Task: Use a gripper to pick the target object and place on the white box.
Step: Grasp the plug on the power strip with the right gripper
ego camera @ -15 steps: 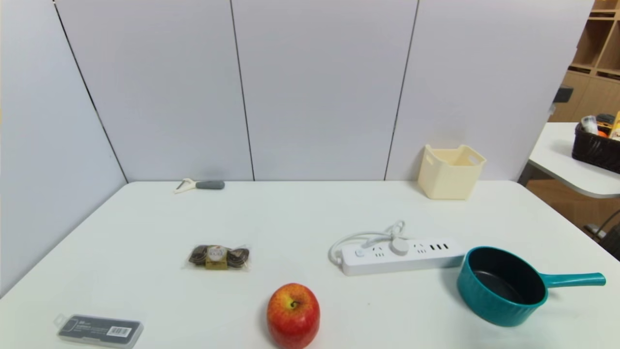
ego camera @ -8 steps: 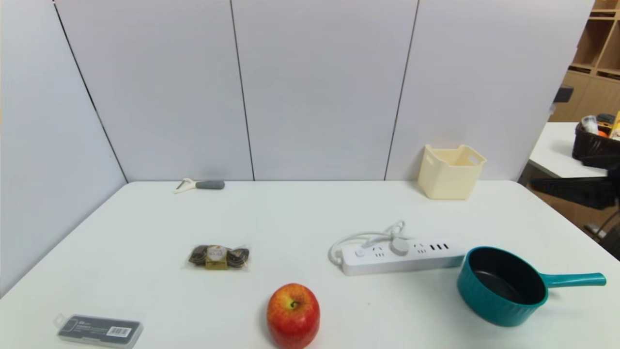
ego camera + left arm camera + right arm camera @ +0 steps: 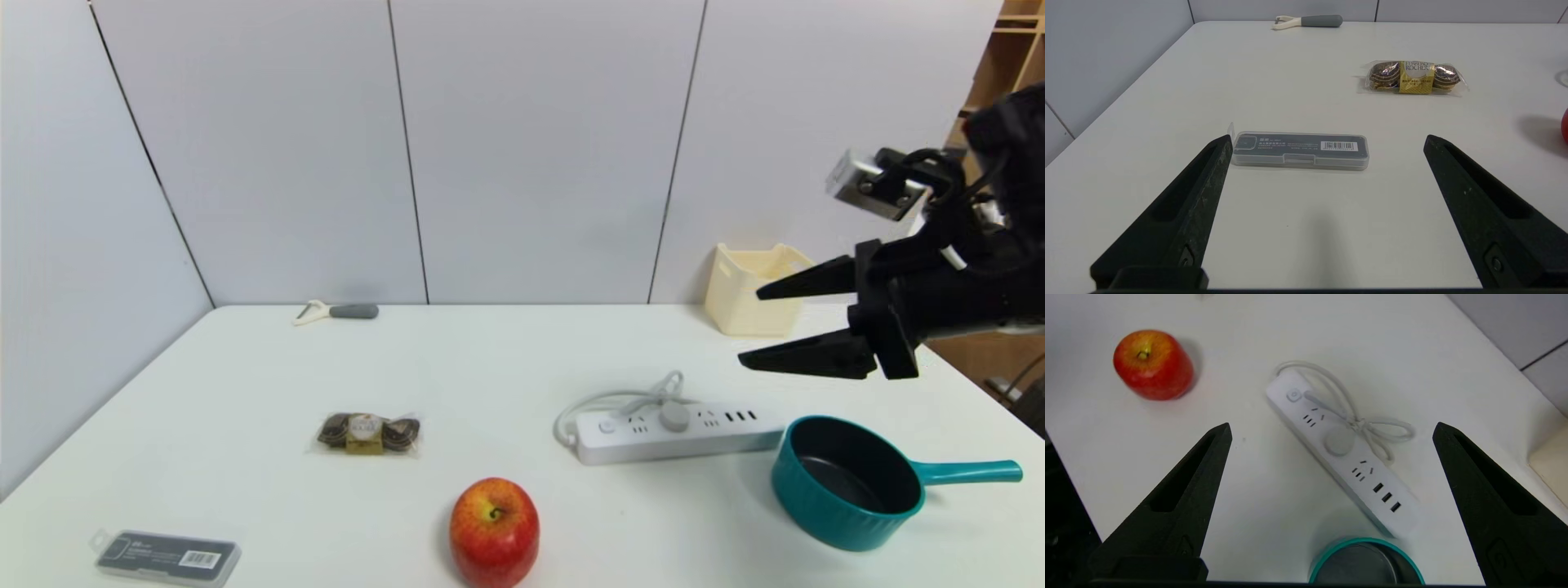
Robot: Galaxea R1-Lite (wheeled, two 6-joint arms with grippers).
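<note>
The power strip's USB end (image 3: 741, 416) should be free to enter the white box, so my right gripper should next grab the power strip by its power-button end (image 3: 622, 427).
The target object, a long white power strip (image 3: 678, 429) with a coiled cord, lies flat on the table right of centre, one end touching or nearly touching the teal saucepan. The right wrist view looks down on the power strip (image 3: 1339, 449), which lies below and between the spread fingers. My right gripper (image 3: 751, 328) hangs open in the air above the table's right side, higher than the strip, fingers pointing left, nothing in it. The white box (image 3: 747, 294), a cream bin, stands at the back right, partly behind the right fingers. My left gripper (image 3: 1327, 141) is open and empty, low over the front left.
A teal saucepan (image 3: 849, 482) sits right of the strip, handle pointing right. A red apple (image 3: 494, 531) is at the front centre and a chocolate pack (image 3: 369, 431) left of centre. A grey barcode case (image 3: 1298, 149) lies just ahead of the left fingers. A peeler (image 3: 339, 311) lies by the back wall.
My right arm has swung in from the right edge and now hangs over the table's right side, gripper open. The objects on the table have not moved.
</note>
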